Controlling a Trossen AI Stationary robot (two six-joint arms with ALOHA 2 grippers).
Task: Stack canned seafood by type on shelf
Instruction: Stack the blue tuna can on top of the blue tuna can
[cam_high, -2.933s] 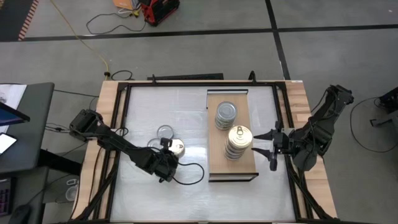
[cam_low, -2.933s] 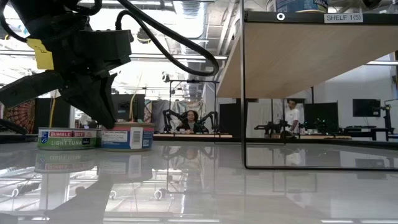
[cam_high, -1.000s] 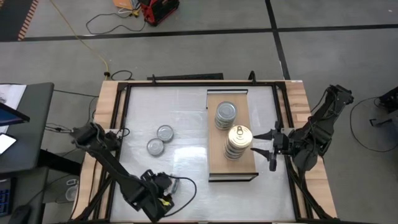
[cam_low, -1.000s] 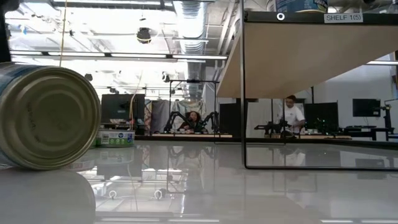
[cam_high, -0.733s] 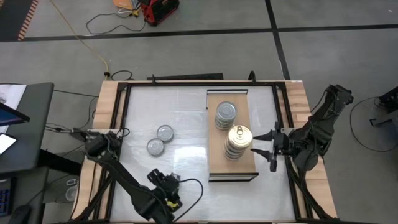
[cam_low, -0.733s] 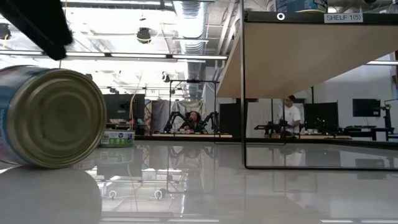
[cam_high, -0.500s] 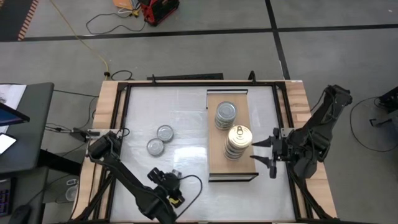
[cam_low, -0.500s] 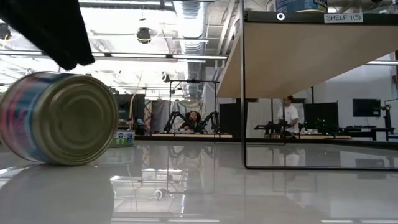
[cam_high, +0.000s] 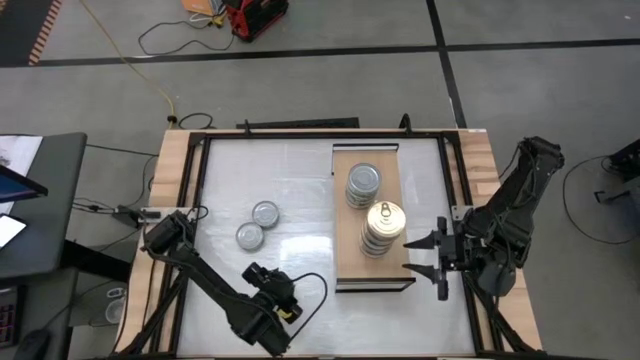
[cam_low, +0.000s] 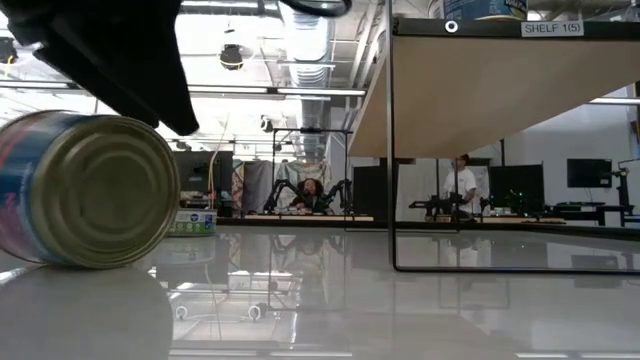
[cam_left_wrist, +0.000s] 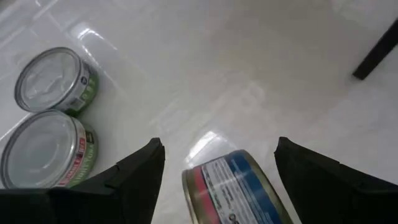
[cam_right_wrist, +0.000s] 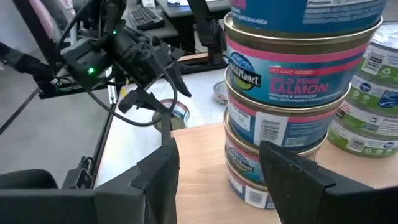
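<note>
I need to lower my left gripper about 4 cm toward the blue and pink tin (cam_left_wrist: 233, 190) before I close it on the tin. The tin shows between the gripper's fingers, but they are still too high to grip it.
One tin (cam_left_wrist: 235, 186) with a blue and pink label lies on its side on the tabletop near the near edge, and fills the left of the low view (cam_low: 90, 190). My left gripper (cam_left_wrist: 219, 148) (cam_high: 271, 281) hangs open just above it, slanting down, a finger to either side, apart from it. On the shelf (cam_high: 350, 262) stand a silver-lidded stack (cam_high: 363, 185) and a gold-lidded stack (cam_high: 383, 228) (cam_right_wrist: 292, 93). My right gripper (cam_high: 428, 256) (cam_right_wrist: 217, 149) stands open at the shelf's right edge, facing the gold-lidded stack without touching it.
Two loose silver-lidded tins (cam_high: 265, 213) (cam_high: 249, 236) stand upright on the tabletop left of the shelf, also in the left wrist view (cam_left_wrist: 53, 81) (cam_left_wrist: 43, 149). The shelf's dark frame post (cam_low: 390, 150) rises in the low view. People show in the room behind.
My left gripper has gone a little to the right, away from the table's near edge and up, tipping to point more steeply down over the lying tin. That tin has barely moved, still lying on its side near the near edge. My right gripper has shifted slightly toward the near edge.
</note>
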